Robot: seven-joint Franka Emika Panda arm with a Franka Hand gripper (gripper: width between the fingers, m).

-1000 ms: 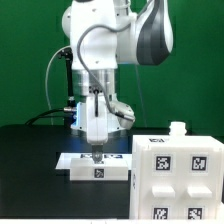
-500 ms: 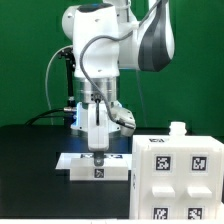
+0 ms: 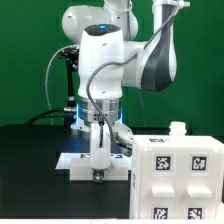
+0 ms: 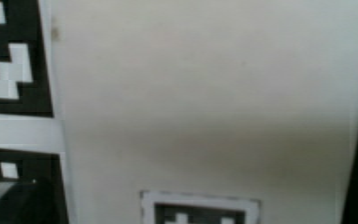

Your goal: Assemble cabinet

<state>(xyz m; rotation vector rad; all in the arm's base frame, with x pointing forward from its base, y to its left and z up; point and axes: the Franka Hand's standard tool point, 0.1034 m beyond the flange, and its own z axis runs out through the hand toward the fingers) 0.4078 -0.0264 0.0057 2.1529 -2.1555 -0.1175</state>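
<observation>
I should close my gripper on the white slab panel (image 4: 202, 100) now. My fingers reach down beside the panel, level with its tagged front edge, so they would hold it.
A white slab panel (image 3: 118, 169) of the cabinet lies flat on the black table, with a small square tag on its front edge. My gripper (image 3: 98, 166) has come straight down onto its middle and stands open, its fingertips at the panel's level; I cannot tell whether they touch it. In the wrist view the panel (image 4: 202, 100) fills almost the whole picture from very close, with one tag (image 4: 202, 209) on it, and a dark fingertip shows at the lower left corner. The cabinet's white box (image 3: 180, 180), covered with tags, stands at the front on the exterior view's right.
The marker board (image 3: 66, 158) lies flat under and beside the panel; its tags (image 4: 2, 70) show at the wrist picture's edge. A small white knob (image 3: 178, 129) sticks up from the box's top. The arm's base stands behind the panel.
The arm has lowered over the last second, bringing the gripper from just above the panel down onto it. The panel and the box have not moved.
</observation>
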